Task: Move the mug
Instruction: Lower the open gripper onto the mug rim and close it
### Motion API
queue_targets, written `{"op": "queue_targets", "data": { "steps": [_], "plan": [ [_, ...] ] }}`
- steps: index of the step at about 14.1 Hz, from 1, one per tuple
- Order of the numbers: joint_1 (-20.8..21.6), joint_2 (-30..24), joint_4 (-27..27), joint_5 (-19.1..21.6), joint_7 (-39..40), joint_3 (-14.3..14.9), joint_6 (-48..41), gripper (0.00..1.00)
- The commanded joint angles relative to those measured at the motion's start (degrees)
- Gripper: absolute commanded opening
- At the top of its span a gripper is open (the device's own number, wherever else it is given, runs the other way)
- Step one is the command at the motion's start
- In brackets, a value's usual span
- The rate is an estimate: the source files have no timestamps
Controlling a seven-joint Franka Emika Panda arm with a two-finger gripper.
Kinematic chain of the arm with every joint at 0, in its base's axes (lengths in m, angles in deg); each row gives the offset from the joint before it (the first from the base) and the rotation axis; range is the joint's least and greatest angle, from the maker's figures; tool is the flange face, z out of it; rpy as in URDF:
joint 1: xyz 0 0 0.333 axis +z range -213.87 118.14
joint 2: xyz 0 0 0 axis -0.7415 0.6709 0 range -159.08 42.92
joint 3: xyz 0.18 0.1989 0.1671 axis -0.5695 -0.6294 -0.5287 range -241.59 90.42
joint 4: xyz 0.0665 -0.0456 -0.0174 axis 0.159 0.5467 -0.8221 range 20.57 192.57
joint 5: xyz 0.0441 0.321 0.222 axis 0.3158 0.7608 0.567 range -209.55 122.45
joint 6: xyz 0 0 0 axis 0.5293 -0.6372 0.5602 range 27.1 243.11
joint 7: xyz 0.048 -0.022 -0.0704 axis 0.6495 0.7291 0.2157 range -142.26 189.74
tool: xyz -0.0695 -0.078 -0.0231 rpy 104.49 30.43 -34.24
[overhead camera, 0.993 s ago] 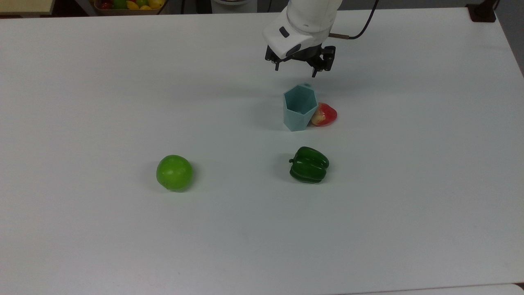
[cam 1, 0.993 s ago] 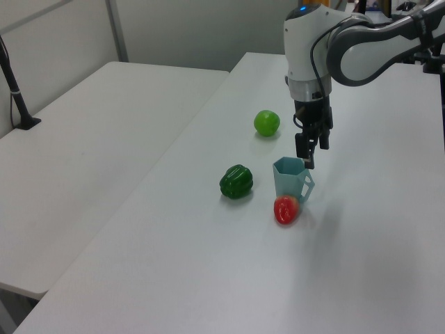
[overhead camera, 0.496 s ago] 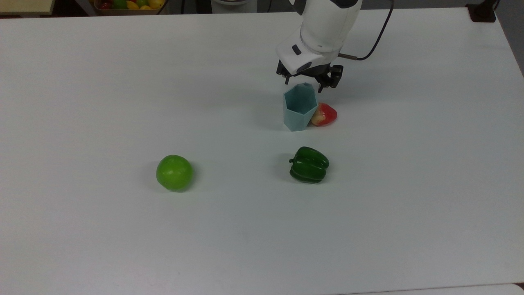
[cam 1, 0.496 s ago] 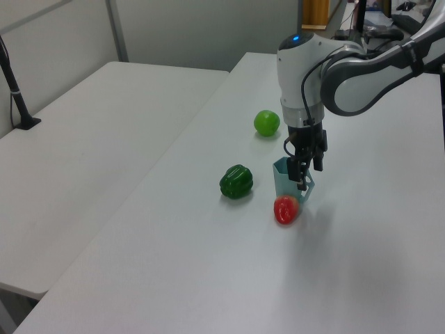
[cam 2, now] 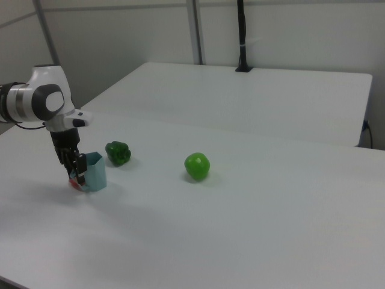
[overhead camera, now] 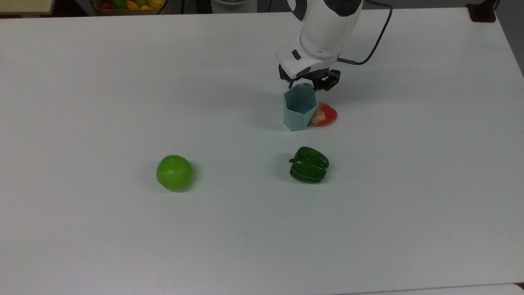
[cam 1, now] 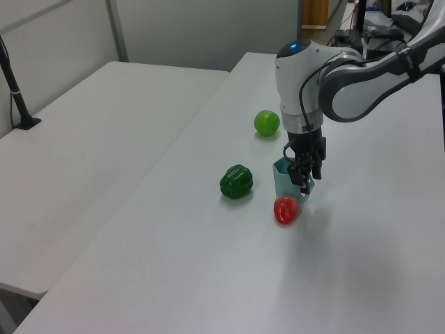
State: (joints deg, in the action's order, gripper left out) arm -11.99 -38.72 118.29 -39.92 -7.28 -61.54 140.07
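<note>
The pale blue-teal mug (cam 1: 284,179) needs to be moved, so my gripper should next grab it by its small handle tab (cam 1: 306,195).
The mug (overhead camera: 300,107) is a pale blue-teal faceted cup standing upright on the white table (overhead camera: 123,102); it also appears in the left view (cam 1: 284,179) and the right view (cam 2: 94,173). My gripper (overhead camera: 305,85) is low at the mug's far rim in the top view, where the handle tab is. It is open, with a finger on each side of that rim. In the left view the gripper (cam 1: 303,178) reaches down beside the mug's right wall. A red fruit (overhead camera: 325,114) touches the mug's right side in the top view.
A green bell pepper (overhead camera: 309,164) lies in front of the mug in the top view, and a green apple (overhead camera: 174,172) sits further to the top view's left. A basket of fruit (overhead camera: 129,4) stands past the table's far edge.
The gripper has come down from above and behind the mug to the level of its far rim. The mug and the fruits have stayed where they were.
</note>
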Motion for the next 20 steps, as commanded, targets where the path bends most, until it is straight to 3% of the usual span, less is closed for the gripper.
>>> {"op": "queue_targets", "data": {
  "steps": [1,4,9,15,20],
  "plan": [
    [0.43,-0.46,1.55,0.94,-0.97,0.37,2.29,0.45],
    [0.43,-0.46,1.64,0.94,-0.97,0.37,2.29,0.37],
    [0.43,-0.55,1.64,0.94,-0.97,0.37,2.20,0.14],
    [0.25,-1.25,1.46,0.94,-0.97,0.37,2.02,0.05],
    [-1.33,-4.76,1.11,0.85,-0.36,0.72,0.71,0.05]
  ]
}}
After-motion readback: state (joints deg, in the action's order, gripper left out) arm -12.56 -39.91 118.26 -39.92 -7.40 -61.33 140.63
